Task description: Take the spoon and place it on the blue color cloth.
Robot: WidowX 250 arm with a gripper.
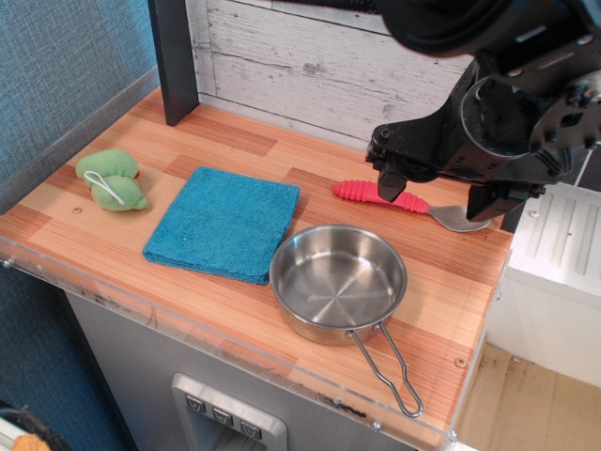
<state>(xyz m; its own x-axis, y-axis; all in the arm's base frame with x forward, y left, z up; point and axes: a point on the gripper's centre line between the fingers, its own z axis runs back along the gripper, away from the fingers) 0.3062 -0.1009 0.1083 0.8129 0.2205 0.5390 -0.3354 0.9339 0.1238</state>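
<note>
My gripper picks up the spoon by its thick ribbed red handle point(368, 192) next, since the spoon's silver bowl point(460, 219) lies thin and flat on the counter.
The spoon point(362, 193) lies flat at the back right of the wooden counter, its ribbed red handle pointing left and its silver bowl point(457, 218) to the right. My black gripper point(439, 194) hangs just over it, open, with one finger point(390, 180) in front of the handle's middle and the other point(491, 200) past the bowl. I cannot tell whether the fingers touch the spoon. The blue cloth point(225, 223) lies folded flat at the counter's middle, left of the spoon and apart from it.
A steel pan point(338, 279) with a wire handle point(390, 371) stands in front of the spoon, touching the cloth's right edge. A green plush toy point(113, 178) lies at the far left. A dark post point(174, 61) stands at the back left. The counter's right edge is close to the spoon's bowl.
</note>
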